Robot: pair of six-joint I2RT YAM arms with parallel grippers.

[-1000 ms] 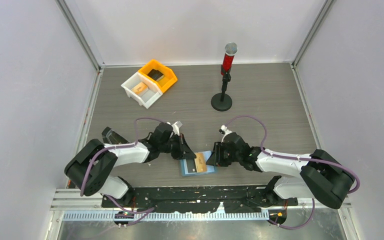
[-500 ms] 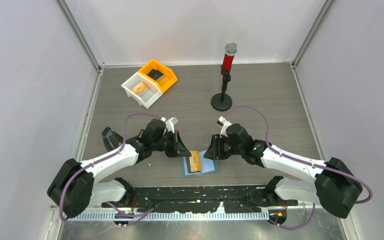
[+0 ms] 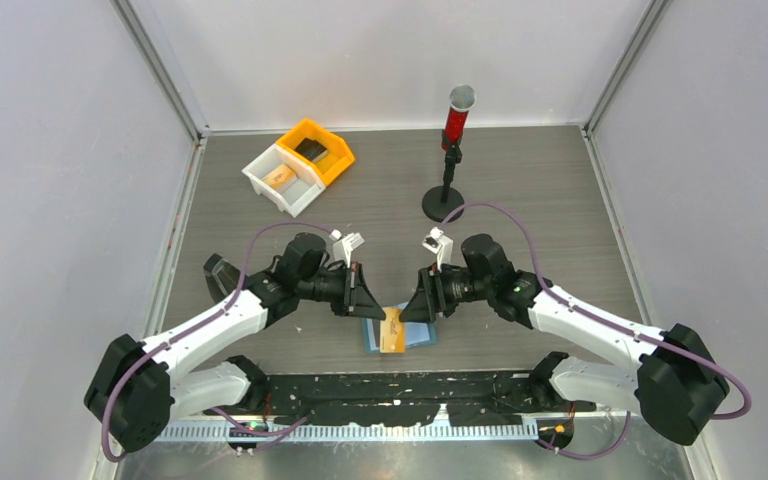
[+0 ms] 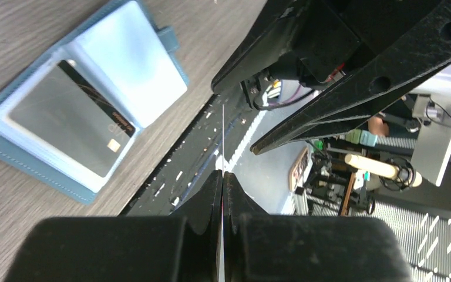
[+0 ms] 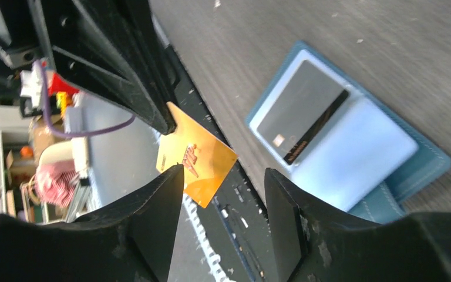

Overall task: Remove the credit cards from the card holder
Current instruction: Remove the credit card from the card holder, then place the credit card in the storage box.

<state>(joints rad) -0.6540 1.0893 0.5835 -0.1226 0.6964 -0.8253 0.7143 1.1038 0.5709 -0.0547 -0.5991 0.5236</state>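
Note:
The robot's left gripper already holds the orange credit card clear of the card holder (image 3: 422,336), so the right gripper should next grab the card by its free corner (image 3: 398,316).
The light-blue card holder (image 3: 422,336) lies open on the table near the front edge, and a dark grey credit card (image 4: 73,120) sits in its left pocket. My left gripper (image 4: 222,176) is shut on an orange credit card (image 5: 195,158), held just above the holder. In the left wrist view this card shows only as a thin edge-on line (image 4: 223,141). My right gripper (image 5: 223,176) faces it from the right with its jaws open. The card's free corner hangs in front of them, clear of both pads. The holder (image 5: 358,158) and the dark card (image 5: 299,117) lie below.
An orange bin (image 3: 332,158) and a white bin (image 3: 265,178) stand together at the back left, each with a small item inside. A red microphone on a black stand (image 3: 449,150) rises at the back centre. The black base rail runs along the table's front edge.
The right gripper's jaws have widened and come off the orange card. Both grippers have risen and moved back from the front edge, and the card has lifted off the holder in the left gripper.

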